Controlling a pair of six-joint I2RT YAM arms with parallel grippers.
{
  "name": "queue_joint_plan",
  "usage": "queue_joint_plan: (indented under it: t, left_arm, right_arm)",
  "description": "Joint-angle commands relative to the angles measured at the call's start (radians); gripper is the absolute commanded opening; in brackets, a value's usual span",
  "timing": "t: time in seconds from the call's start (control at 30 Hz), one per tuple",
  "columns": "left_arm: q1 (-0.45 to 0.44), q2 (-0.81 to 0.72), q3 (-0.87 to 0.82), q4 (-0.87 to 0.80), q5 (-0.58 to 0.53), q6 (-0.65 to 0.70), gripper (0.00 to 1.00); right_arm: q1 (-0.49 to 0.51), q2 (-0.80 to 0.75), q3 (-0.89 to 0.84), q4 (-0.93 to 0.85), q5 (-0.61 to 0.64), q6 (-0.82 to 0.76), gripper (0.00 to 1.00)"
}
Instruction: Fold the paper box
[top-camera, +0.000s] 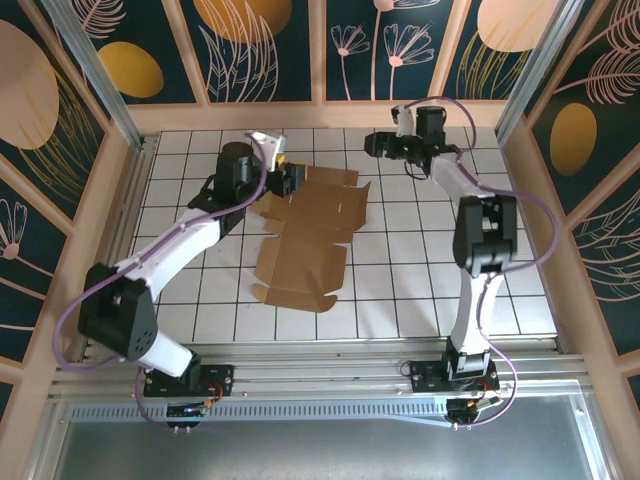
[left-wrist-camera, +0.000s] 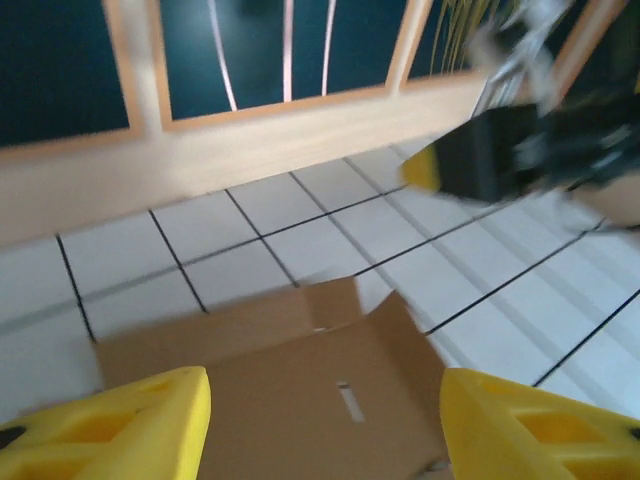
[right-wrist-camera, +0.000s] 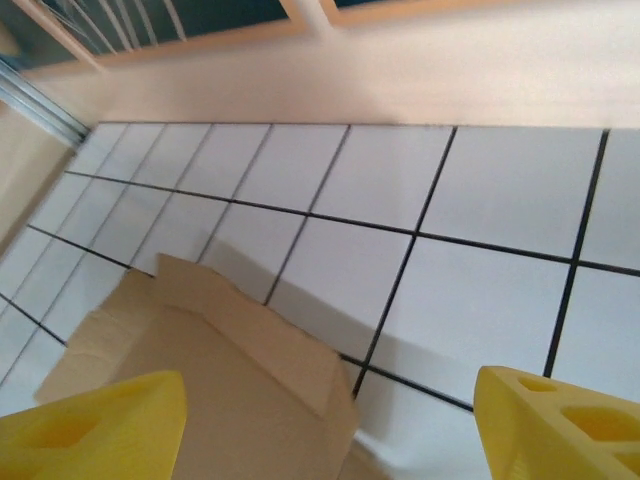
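My right gripper grabs the paper box's raised far flap edge near its corner (top-camera: 351, 177) (right-wrist-camera: 322, 362) next, leaving its other end for my left gripper to fold.
The paper box (top-camera: 308, 236) is a brown cardboard piece lying mostly flat on the white tiles, with flaps at its far end slightly raised. My left gripper (top-camera: 290, 178) hovers over the box's far left corner, open; its yellow fingers (left-wrist-camera: 110, 425) straddle the cardboard panel (left-wrist-camera: 300, 400) with a small slot in it, and nothing is gripped. My right gripper (top-camera: 372, 145) hangs above the tiles just beyond the box's far right corner, open. In the right wrist view a raised flap (right-wrist-camera: 250, 345) lies above and to the right of the left finger (right-wrist-camera: 95, 430).
The tiled table (top-camera: 420, 250) is ringed by a wooden frame with patterned panels (top-camera: 260, 40). The right arm's black wrist (left-wrist-camera: 500, 150) shows blurred in the left wrist view. A metal rail (top-camera: 300, 375) runs along the near edge.
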Motion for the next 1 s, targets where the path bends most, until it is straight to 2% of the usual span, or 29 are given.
queue_joint_plan:
  t: [0.0, 0.13, 0.23, 0.37, 0.43, 0.57, 0.67, 0.8, 0.97]
  left_arm:
    - [-0.049, -0.068, -0.150, 0.038, 0.024, -0.479, 0.64]
    - [-0.176, -0.097, -0.202, -0.101, -0.040, -0.502, 0.68]
    - [-0.204, -0.103, -0.243, -0.134, -0.044, -0.539, 0.71]
    - [-0.205, -0.148, -0.306, -0.112, -0.088, -0.542, 0.79]
    - [-0.205, -0.156, -0.306, -0.130, -0.108, -0.519, 0.85]
    - [-0.204, -0.168, -0.299, -0.160, -0.141, -0.487, 0.92]
    - [-0.205, -0.182, -0.308, -0.171, -0.160, -0.481, 0.93]
    - [-0.205, -0.201, -0.317, -0.193, -0.201, -0.487, 0.94]
    - [-0.203, -0.216, -0.278, -0.230, -0.295, -0.471, 0.95]
  right_arm:
    - [0.019, 0.150, 0.228, -0.274, -0.102, -0.101, 0.78]
    - [0.042, 0.327, 0.469, -0.418, -0.115, -0.176, 0.80]
    - [0.065, 0.415, 0.573, -0.477, -0.122, -0.197, 0.81]
    - [0.094, 0.463, 0.589, -0.483, -0.121, -0.218, 0.81]
    - [0.111, 0.478, 0.584, -0.480, -0.110, -0.219, 0.81]
    - [0.137, 0.496, 0.571, -0.473, -0.109, -0.221, 0.78]
    - [0.147, 0.496, 0.554, -0.449, -0.111, -0.215, 0.68]
    - [0.154, 0.486, 0.533, -0.382, -0.059, -0.166, 0.39]
    - [0.181, 0.407, 0.492, -0.365, 0.002, -0.215, 0.14]
